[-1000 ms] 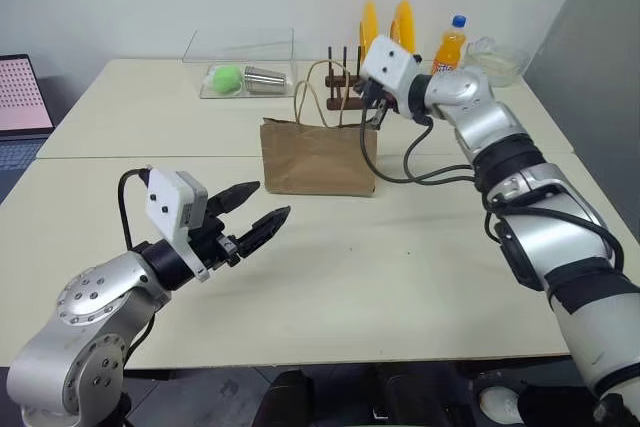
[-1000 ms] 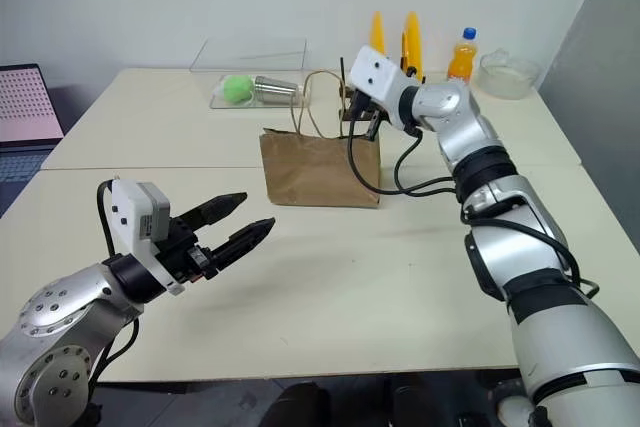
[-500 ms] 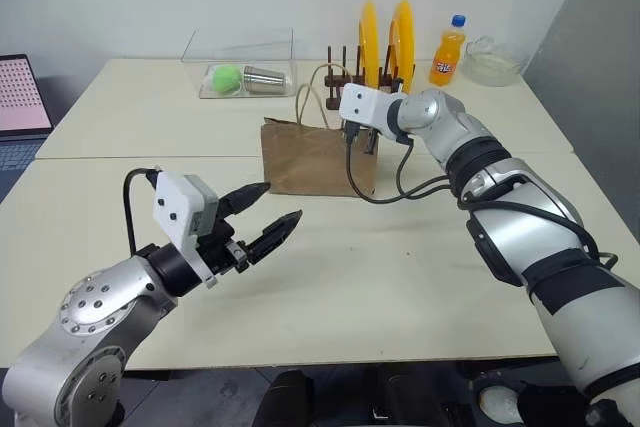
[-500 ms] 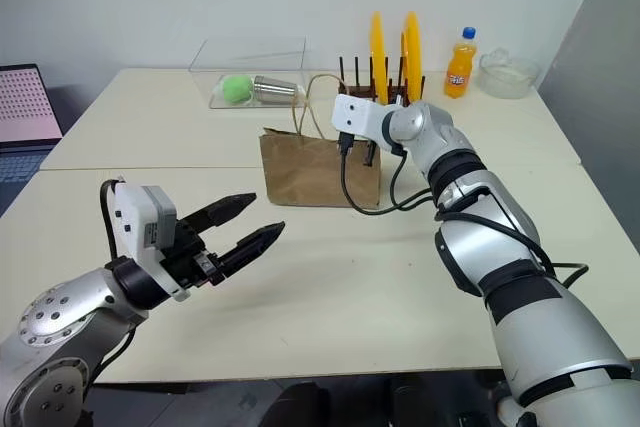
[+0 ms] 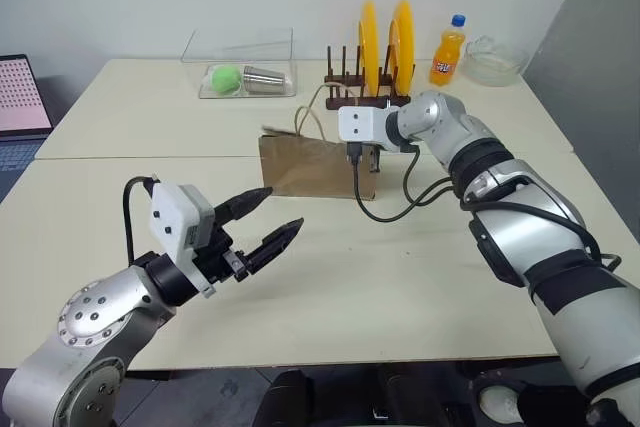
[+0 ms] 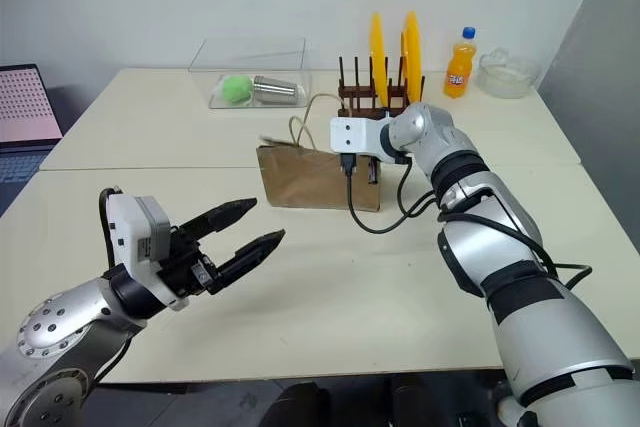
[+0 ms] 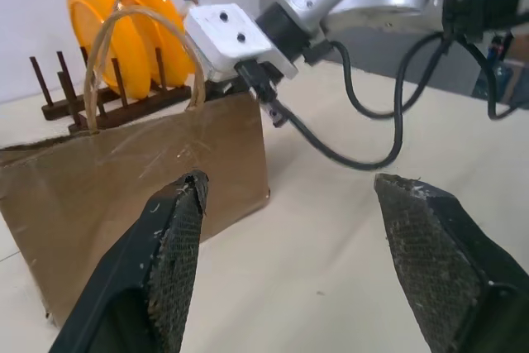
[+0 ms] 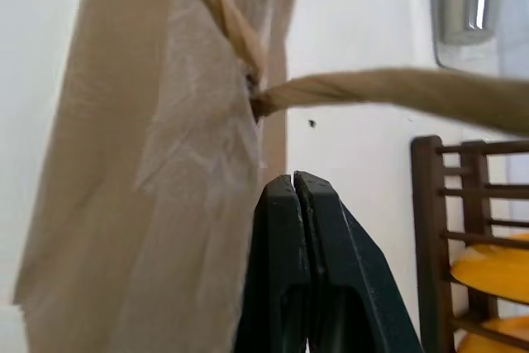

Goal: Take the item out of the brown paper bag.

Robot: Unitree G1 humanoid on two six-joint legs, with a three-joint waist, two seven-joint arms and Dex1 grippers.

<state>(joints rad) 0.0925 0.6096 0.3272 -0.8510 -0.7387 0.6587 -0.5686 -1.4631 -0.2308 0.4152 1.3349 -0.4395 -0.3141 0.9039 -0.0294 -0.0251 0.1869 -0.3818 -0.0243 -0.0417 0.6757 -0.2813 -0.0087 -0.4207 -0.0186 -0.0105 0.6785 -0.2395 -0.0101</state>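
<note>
My left gripper will next grab the bag by that standing cord loop (image 5: 314, 102), since the bag's cord handle loops up above the paper rim (image 5: 285, 136).
The brown paper bag (image 5: 312, 165) stands at mid-table, its cord handles (image 7: 140, 39) rising above the rim. The item is hidden from view. My right gripper (image 5: 366, 155) is shut with nothing between its fingers (image 8: 281, 204). It angles down at the bag's right top corner, beside the point where a handle joins the paper (image 8: 252, 93). My left gripper (image 5: 272, 215) hovers open and empty over the table, a short way in front of the bag and pointing towards it. Its fingers (image 7: 178, 229) are spread wide.
A wooden rack with orange plates (image 5: 378, 52) stands right behind the bag. Further back are an orange soda bottle (image 5: 447, 49), a glass bowl (image 5: 490, 59) and a clear box (image 5: 240, 65) holding a green ball and a metal cup. A laptop (image 5: 20, 97) sits far left.
My right gripper has come down from above the handles to the bag's right top corner, rolling its wrist, and the bag's top has sunk a little. The left gripper has barely moved.
</note>
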